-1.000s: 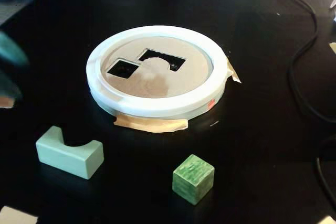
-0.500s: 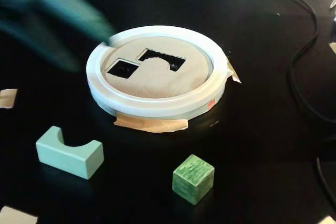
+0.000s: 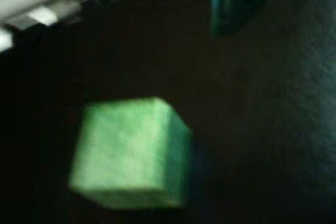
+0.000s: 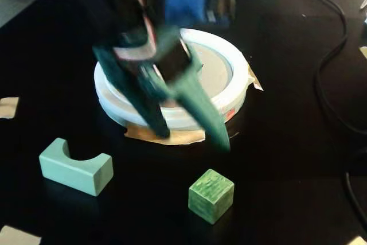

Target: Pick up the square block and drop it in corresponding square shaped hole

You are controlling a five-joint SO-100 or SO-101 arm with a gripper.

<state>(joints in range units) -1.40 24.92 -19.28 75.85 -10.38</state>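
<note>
My gripper will next hold the green square block [image 3: 123, 145] by its flat sides. Then it can drop the block into the round white container.
A green square block [image 4: 211, 195] sits on the black table near the front; it fills the lower left of the wrist view [image 3: 131, 153]. My gripper [image 4: 192, 139] hangs above and just behind the block, its two dark green fingers spread apart and empty. One fingertip [image 4: 221, 139] is right above the block, the other fingertip [image 4: 160, 130] is to the left. In the wrist view one teal finger [image 3: 231, 3] shows at the top. Behind the gripper stands the round white shape sorter [image 4: 229, 93]; its holes are hidden by the arm.
A pale green arch-shaped block [image 4: 74, 167] lies at the front left. Black cables [image 4: 330, 73] run along the right side. Bits of tan tape [image 4: 8, 107] lie at the left edge and under the sorter.
</note>
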